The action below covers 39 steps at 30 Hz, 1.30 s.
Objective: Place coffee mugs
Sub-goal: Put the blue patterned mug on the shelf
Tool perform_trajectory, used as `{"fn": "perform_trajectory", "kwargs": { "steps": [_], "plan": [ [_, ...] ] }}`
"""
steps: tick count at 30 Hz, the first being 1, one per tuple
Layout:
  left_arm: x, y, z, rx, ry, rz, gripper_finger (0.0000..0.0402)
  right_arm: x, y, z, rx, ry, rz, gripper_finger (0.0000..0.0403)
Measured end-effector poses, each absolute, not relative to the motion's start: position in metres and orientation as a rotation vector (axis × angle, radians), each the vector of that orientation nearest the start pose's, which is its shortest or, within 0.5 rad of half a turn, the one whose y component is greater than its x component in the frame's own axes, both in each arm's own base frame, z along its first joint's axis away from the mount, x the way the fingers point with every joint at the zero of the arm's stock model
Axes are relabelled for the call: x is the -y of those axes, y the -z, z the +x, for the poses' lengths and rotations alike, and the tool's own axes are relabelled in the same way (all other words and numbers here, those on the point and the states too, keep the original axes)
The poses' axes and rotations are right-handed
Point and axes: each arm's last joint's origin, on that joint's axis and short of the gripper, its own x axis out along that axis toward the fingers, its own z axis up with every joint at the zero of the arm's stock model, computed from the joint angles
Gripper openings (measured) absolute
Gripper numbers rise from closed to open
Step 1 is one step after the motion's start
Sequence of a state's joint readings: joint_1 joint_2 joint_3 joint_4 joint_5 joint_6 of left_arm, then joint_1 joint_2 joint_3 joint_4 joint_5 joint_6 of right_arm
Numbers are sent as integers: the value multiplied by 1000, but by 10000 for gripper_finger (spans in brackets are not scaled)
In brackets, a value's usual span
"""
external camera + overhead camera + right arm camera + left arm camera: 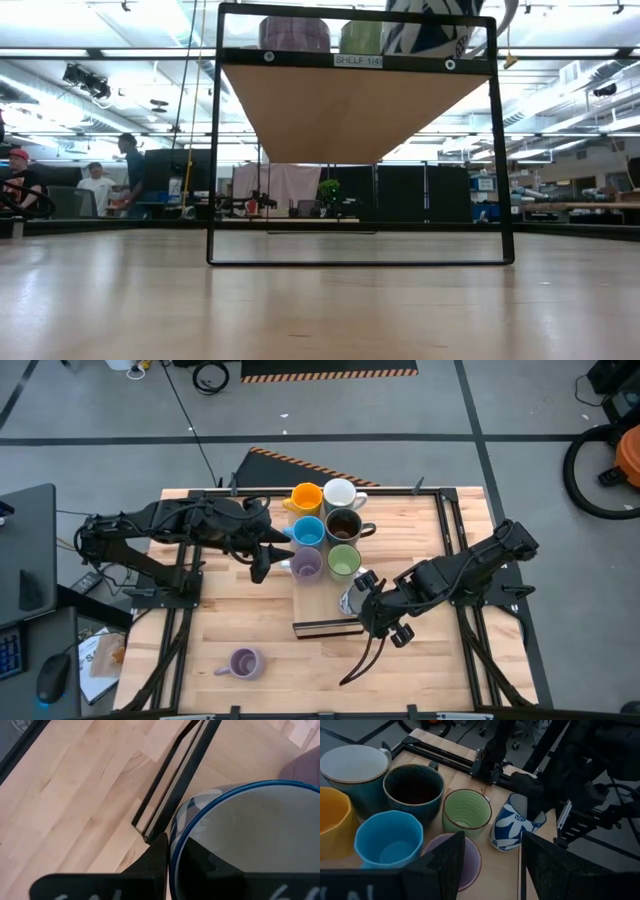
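The flowered mug would stand, its base on the shelf board beside the light green mug. My right gripper should open.
Six mugs stand in two rows on a raised wooden shelf [325,622]: orange [306,497], white [340,492], light blue [308,532], dark brown [343,524], lavender [305,564] and light green [343,561]. My right gripper [366,593] is shut on a white mug with a blue flower pattern [511,823], next to the green mug [467,811]. My left gripper [492,865] is open and hovers to the left of the lavender mug [467,862]. A second lavender mug [244,663] lies on the table near its front edge. My right gripper holds the flowered mug by its rim wall [176,845], one finger inside the mug [210,867] and one outside [156,860]. It comes slanting down from the table's right. The mug is tilted, its base [501,846] at the shelf board; whether it rests there I cannot tell.
The shelf's black frame [212,150] stands on the table with free room under the board. Bare tabletop lies in front of the shelf and to its left. People sit in the room beyond the table [98,188].
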State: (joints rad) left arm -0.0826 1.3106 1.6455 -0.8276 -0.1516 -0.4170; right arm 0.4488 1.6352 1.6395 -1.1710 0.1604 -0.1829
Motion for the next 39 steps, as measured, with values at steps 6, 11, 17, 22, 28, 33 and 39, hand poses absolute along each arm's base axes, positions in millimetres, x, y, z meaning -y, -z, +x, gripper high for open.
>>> {"fn": "perform_trajectory", "kwargs": {
  "steps": [6, 11, 17, 22, 28, 33, 39],
  "plan": [
    [16, -450, 248, -466, -173, -369, 204, -134, -339, 291, -1089, -344, -514, 49],
    [16, -450, 248, -466, -173, -368, 204, -133, -339, 292, -1080, -285, -516, 66],
    [16, -450, 248, -466, -173, -368, 204, -133, -341, 294, -1055, -263, -523, 92],
    [16, -450, 248, -466, -172, -368, 204, -134, -341, 294, -1046, -254, -526, 115],
    [16, -450, 248, -466, -172, -367, 204, -133, -350, 295, -1005, -210, -544, 135],
    [16, -450, 248, -467, -172, -367, 204, -132, -362, 296, -966, -200, -551, 138],
    [16, -451, 246, -462, -172, -368, 204, -132, -366, 296, -955, -203, -555, 138]
  ]
}}
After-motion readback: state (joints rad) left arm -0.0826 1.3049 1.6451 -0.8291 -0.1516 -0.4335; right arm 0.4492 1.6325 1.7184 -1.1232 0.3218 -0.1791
